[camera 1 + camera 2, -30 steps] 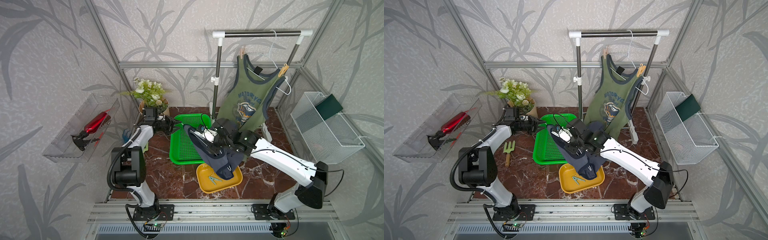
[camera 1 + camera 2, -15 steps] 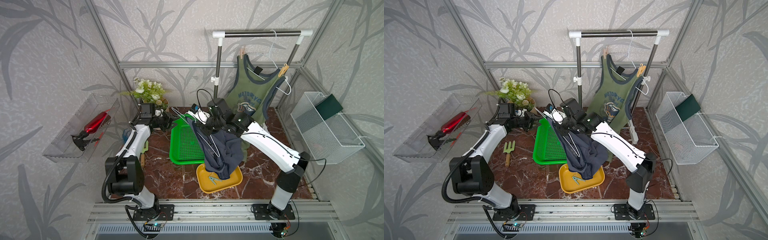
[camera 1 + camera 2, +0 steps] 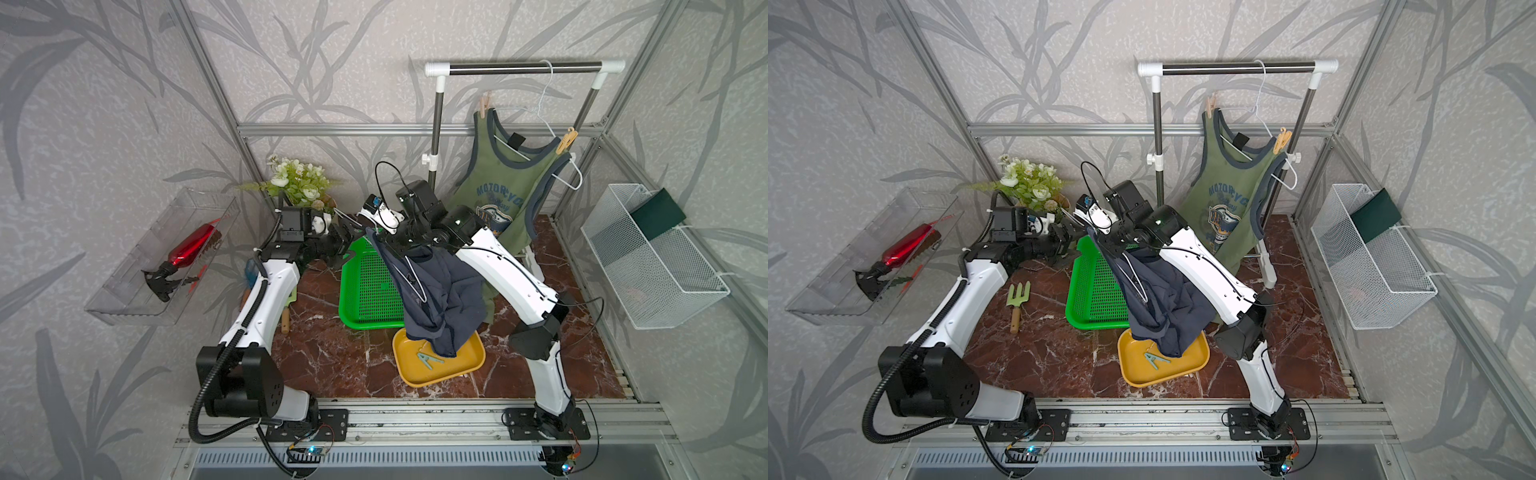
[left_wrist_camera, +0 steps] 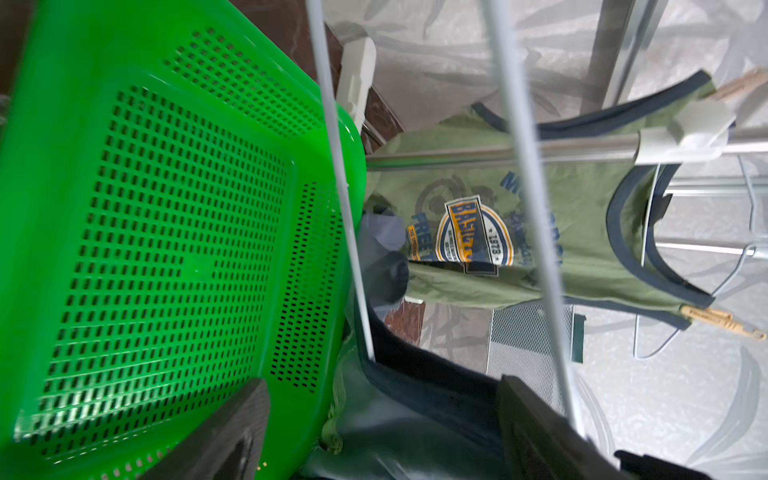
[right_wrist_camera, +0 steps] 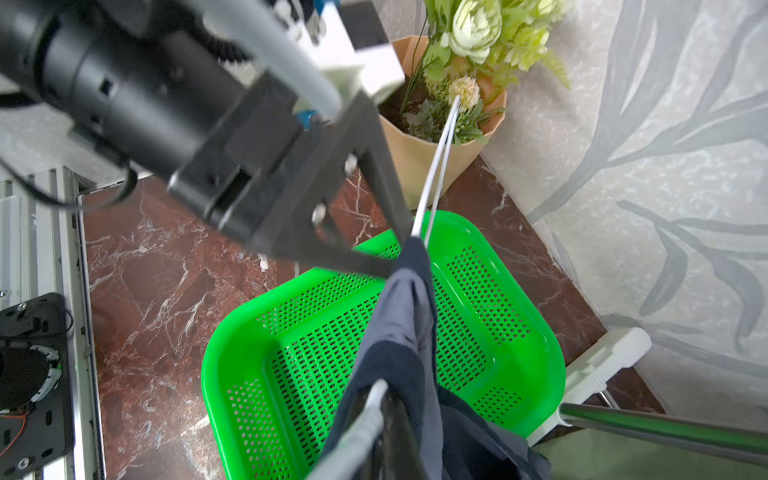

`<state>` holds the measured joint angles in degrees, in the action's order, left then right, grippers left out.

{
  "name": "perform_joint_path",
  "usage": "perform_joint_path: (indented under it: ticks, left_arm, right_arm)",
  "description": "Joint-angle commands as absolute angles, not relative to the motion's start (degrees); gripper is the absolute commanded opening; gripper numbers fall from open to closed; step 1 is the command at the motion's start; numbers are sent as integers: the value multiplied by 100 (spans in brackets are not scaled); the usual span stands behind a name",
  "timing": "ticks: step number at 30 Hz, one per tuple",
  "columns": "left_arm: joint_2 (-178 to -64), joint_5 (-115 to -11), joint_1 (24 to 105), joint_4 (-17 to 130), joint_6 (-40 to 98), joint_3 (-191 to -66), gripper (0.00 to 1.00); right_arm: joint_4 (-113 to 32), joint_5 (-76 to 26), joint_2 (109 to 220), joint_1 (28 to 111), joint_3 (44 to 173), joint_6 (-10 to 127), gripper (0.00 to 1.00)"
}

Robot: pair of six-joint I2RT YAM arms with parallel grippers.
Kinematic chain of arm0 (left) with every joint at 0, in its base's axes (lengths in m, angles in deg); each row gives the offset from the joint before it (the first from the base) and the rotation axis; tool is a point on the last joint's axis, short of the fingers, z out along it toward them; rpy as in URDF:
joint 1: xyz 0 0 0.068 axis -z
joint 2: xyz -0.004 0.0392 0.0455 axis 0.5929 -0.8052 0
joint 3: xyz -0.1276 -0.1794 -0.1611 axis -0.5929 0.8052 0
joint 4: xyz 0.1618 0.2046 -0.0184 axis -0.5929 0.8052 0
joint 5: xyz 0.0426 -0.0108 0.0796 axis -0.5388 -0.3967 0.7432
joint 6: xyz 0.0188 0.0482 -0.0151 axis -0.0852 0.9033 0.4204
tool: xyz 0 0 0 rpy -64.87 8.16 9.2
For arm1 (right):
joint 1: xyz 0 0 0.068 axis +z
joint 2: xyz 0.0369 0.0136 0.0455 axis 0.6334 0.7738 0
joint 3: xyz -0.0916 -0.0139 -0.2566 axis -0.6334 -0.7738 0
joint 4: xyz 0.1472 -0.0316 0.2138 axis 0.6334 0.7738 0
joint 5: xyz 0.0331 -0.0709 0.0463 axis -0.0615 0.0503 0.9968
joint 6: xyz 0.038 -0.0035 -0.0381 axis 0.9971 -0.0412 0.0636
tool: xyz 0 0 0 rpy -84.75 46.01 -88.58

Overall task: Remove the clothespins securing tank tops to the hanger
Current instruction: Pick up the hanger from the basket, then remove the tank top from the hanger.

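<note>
Next, my left gripper grabs the slate-blue tank top by its strap at the hanger's far end. Then the hanger is free to slide out.
My right gripper (image 5: 380, 401) is shut on a white wire hanger (image 3: 412, 274) draped with the slate-blue tank top (image 3: 440, 303), held above the green basket. At the hanger's far end my left gripper (image 5: 399, 254) stands open, its fingers (image 4: 536, 424) either side of the blue strap (image 4: 415, 386). The olive tank top (image 3: 498, 195) hangs from a second hanger on the rack, pinned by a tan clothespin (image 3: 484, 106) and a yellow-orange clothespin (image 3: 567, 139). A teal clothespin (image 3: 428, 359) lies in the yellow tray (image 3: 465, 365).
A green perforated basket (image 3: 365, 291) sits under both grippers. A flower pot (image 5: 419, 158) stands behind it and a garden fork (image 3: 1017, 299) lies to the left. The clothes rack (image 3: 523, 68), a white wire basket (image 3: 648, 266) and a clear wall tray with a red bottle (image 3: 191, 249) border the floor.
My right arm lifted the hanger and blue top up and back toward the left gripper. The left arm rose to meet it and its jaws opened wide.
</note>
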<state>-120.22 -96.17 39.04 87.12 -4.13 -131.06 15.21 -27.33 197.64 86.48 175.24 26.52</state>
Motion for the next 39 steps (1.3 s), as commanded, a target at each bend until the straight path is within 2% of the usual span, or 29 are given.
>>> perform_joint_path:
  ticks: [1,7,17,22,30,32,33,34,36,39]
  left_arm:
    - [-11964,-9837,4405,8334,-315,-13061,89]
    - [-11766,-9854,4577,7481,-497,-12330,88]
    - [-10985,-10141,4945,7322,-126,-11798,86]
    - [-10662,-9864,5007,7088,-200,-11549,87]
    - [-11287,-9688,5069,7061,-54,-11670,87]
    - [-11510,-9634,5069,7155,47,-11773,84]
    - [-11597,-9616,5078,7166,73,-11822,79]
    - [-11661,-9593,5078,7163,73,-11862,68]
    - [-11738,-9495,5078,7235,135,-12002,31]
    - [-11845,-9383,5082,7522,320,-12345,0]
  right_arm:
    - [1954,-2622,20029,8646,18228,2650,0]
    - [2196,-2707,20128,8650,18534,2621,0]
    - [2200,-2780,20132,8641,18454,2598,0]
    - [2191,-2780,20163,8633,18475,2612,0]
    - [2231,-2806,20096,8637,18467,2634,0]
    - [2248,-2798,20068,8632,18455,2637,0]
    - [2260,-2790,20049,8638,18442,2644,0]
    - [2269,-2789,20032,8638,18432,2645,0]
    - [2309,-2788,19977,8641,18384,2638,0]
    - [2406,-2776,19856,8641,18285,2628,0]
